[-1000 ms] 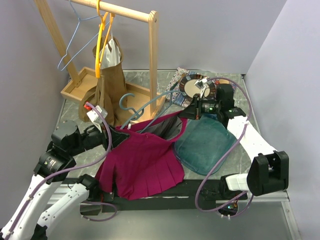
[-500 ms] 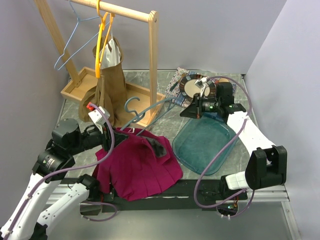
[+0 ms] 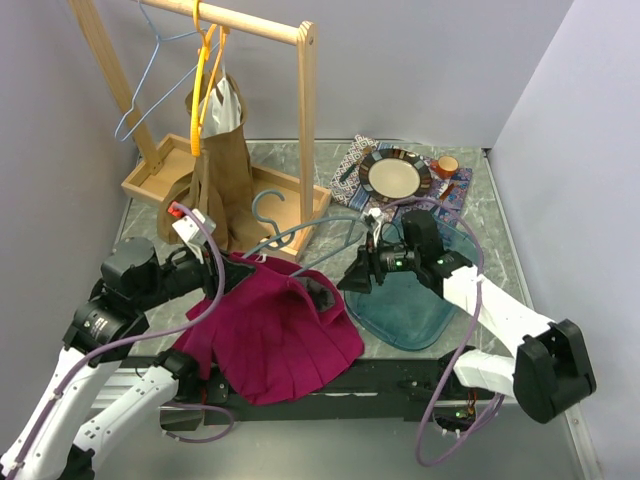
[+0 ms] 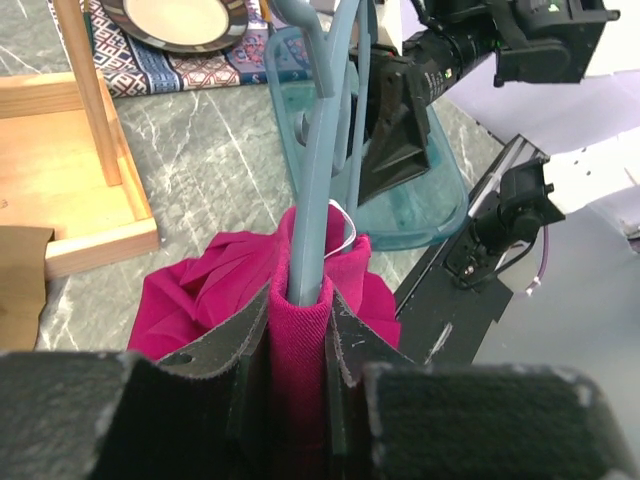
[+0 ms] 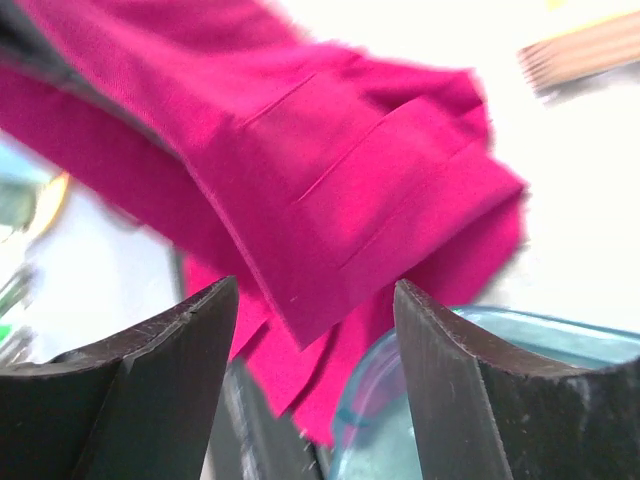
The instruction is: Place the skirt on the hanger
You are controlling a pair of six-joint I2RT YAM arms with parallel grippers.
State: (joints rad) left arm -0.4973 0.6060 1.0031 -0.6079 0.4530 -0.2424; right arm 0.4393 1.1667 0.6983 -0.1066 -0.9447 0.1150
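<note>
The skirt's waistband edge (image 3: 333, 294) (image 5: 298, 318) is opposite my left gripper. My right gripper needs to reach and grab it to stretch the waistband toward the hanger's loose end.
The magenta skirt (image 3: 275, 335) lies bunched on the table in front of the left arm. A grey-blue hanger (image 3: 310, 232) runs from its hook near the wooden rack down into the skirt's waistband. My left gripper (image 3: 230, 268) is shut on the waistband with the hanger's arm (image 4: 322, 170) inside the fabric (image 4: 300, 340). My right gripper (image 3: 347, 282) hovers at the skirt's right edge, over the teal tray. In the right wrist view its jaws stand open (image 5: 315, 290), with a skirt fold (image 5: 330, 190) just beyond them and nothing between them.
A wooden clothes rack (image 3: 300, 120) stands at the back left with a brown garment (image 3: 215, 170) on a yellow hanger and a blue wire hanger (image 3: 150, 85). A teal tray (image 3: 425, 315) lies right of the skirt. A plate (image 3: 395, 175) on patterned cloth sits behind.
The right gripper has opened and moved down and left, from near the plate to the skirt's right edge. The skirt has slipped from the right gripper.
</note>
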